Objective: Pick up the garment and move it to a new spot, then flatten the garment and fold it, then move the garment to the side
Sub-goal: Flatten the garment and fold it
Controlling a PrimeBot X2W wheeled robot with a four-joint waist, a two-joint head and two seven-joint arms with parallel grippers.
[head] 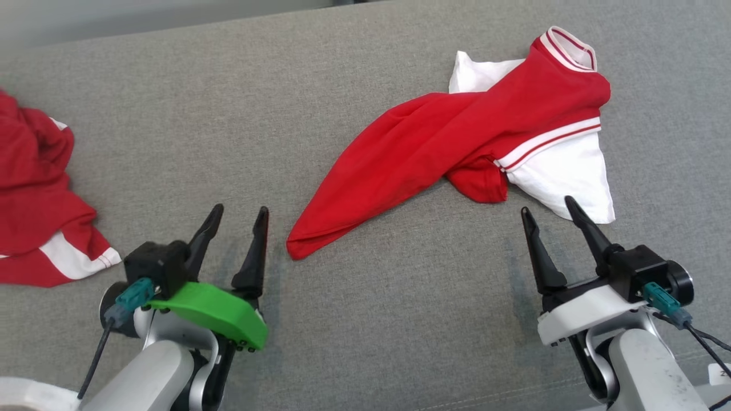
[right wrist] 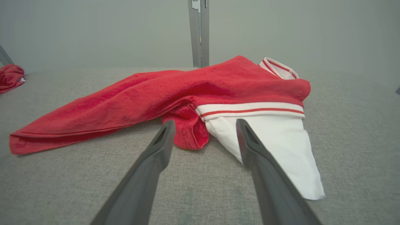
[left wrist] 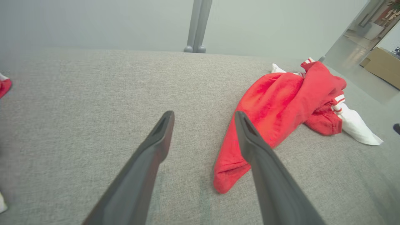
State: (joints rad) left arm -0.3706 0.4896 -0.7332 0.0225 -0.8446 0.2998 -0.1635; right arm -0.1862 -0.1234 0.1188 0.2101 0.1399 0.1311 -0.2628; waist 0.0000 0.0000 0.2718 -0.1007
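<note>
The garment's cloth gathers into a narrow fold at its bunched red end [head: 302,244], while the wide body [head: 438,147] lies slack. My left gripper will pick up the garment by that end next.
The garment [head: 457,137] is a red and white shirt with striped trim, lying crumpled and stretched out on the grey fabric surface [head: 342,319], right of centre. Its long red tail ends close to my left gripper [head: 240,212], which stands open and empty just left of that tip. In the left wrist view the garment [left wrist: 281,106] lies beyond the right finger of the left gripper [left wrist: 203,117]. My right gripper [head: 545,205] is open, right by the garment's white corner. In the right wrist view the garment [right wrist: 193,90] spreads just ahead of the right gripper [right wrist: 204,123].
A second red and white garment [head: 34,194] lies bunched at the surface's left edge. A grey post [right wrist: 200,31] rises behind the far edge. Bare grey fabric stretches between the two garments and in front of my grippers.
</note>
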